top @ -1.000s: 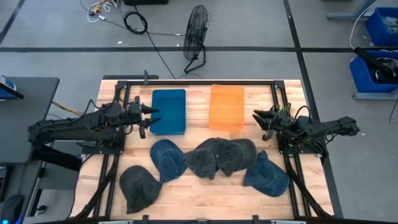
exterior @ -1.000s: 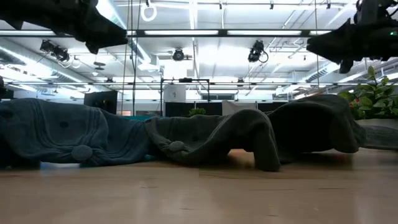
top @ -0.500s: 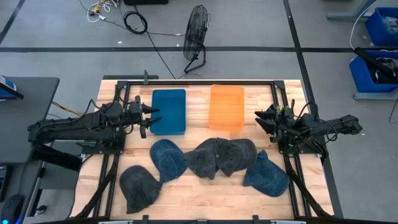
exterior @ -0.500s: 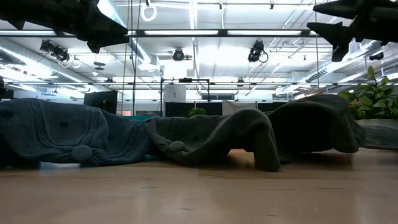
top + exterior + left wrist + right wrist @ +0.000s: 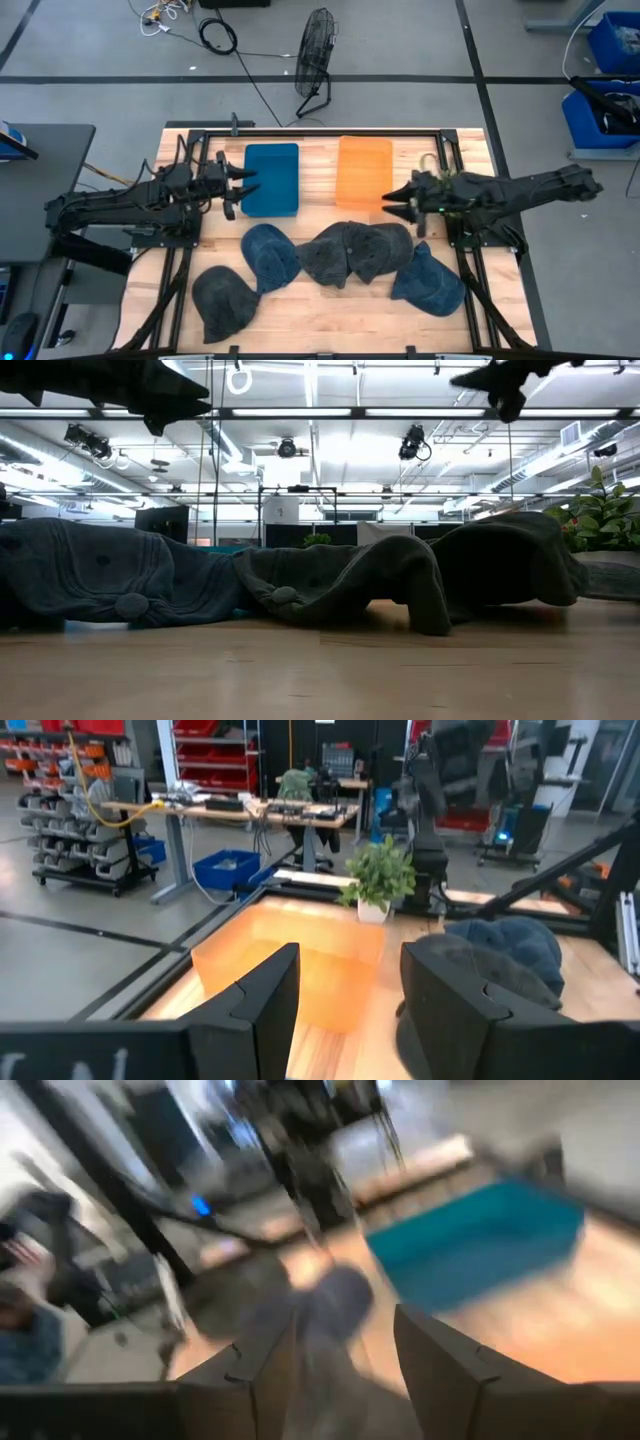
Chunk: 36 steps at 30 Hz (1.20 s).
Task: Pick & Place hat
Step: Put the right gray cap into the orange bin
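Observation:
Next, my right gripper grabs the dark grey cap by its top near its brim (image 5: 376, 246) to place the cap in the orange bin (image 5: 364, 172).
Several soft caps lie crown-up in a loose row on the near half of the wooden table: a dark grey one (image 5: 223, 300), a blue one (image 5: 270, 256), two dark ones overlapping in the middle (image 5: 330, 256) (image 5: 386, 247), and a blue one (image 5: 431, 281). My right gripper (image 5: 390, 203) hangs open in the air just above the far edge of the middle dark caps, near the orange bin. It shows high up in the low view (image 5: 497, 382). My left gripper (image 5: 250, 186) waits open by the blue bin's left side.
A blue bin (image 5: 271, 178) and an orange bin (image 5: 365, 172) stand side by side on the far half of the table. A black frame (image 5: 320, 134) runs around the table's edges. Bare wood lies along the near edge (image 5: 330, 320). A fan stands on the floor beyond (image 5: 316, 50).
My right arm has stretched out from the table's right edge toward the left, carrying its open gripper over the far edge of the middle caps, and it has risen in the low view. The caps have stayed put.

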Motion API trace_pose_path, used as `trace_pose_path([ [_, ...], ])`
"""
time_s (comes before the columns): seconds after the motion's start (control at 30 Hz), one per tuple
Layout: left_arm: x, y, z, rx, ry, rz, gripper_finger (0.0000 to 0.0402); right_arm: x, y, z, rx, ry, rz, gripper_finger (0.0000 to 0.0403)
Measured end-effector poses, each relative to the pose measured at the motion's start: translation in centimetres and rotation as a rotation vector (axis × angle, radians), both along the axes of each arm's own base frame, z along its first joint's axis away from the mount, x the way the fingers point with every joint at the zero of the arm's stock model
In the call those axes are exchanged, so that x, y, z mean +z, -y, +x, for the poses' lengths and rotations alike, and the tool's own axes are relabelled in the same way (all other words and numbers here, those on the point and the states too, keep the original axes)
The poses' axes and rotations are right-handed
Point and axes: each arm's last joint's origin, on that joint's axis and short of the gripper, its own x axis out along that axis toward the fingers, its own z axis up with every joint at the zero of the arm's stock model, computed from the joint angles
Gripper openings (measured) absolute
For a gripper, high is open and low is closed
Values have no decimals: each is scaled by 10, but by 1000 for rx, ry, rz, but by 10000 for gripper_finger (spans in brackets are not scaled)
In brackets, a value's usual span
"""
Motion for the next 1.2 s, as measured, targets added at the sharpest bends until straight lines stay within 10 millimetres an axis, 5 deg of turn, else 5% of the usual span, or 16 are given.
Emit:
trace_pose_path([
  [0.3,0,0,0,0,-1,-1,179,-56,-10,55,-219,-517,338,176],
  [0.5,0,0,0,0,-2,-1,179,-91,-18,73,-167,-726,472,176],
  [0.6,0,0,0,0,-2,-1,179,-85,-19,78,-156,-747,471,176],
  [0.87,-1,0,0,-1,-10,-2,179,-26,-19,77,-243,-854,408,176],
  [1.2,-7,0,0,-1,-72,-13,179,-58,-21,83,-400,-1014,462,176],
])
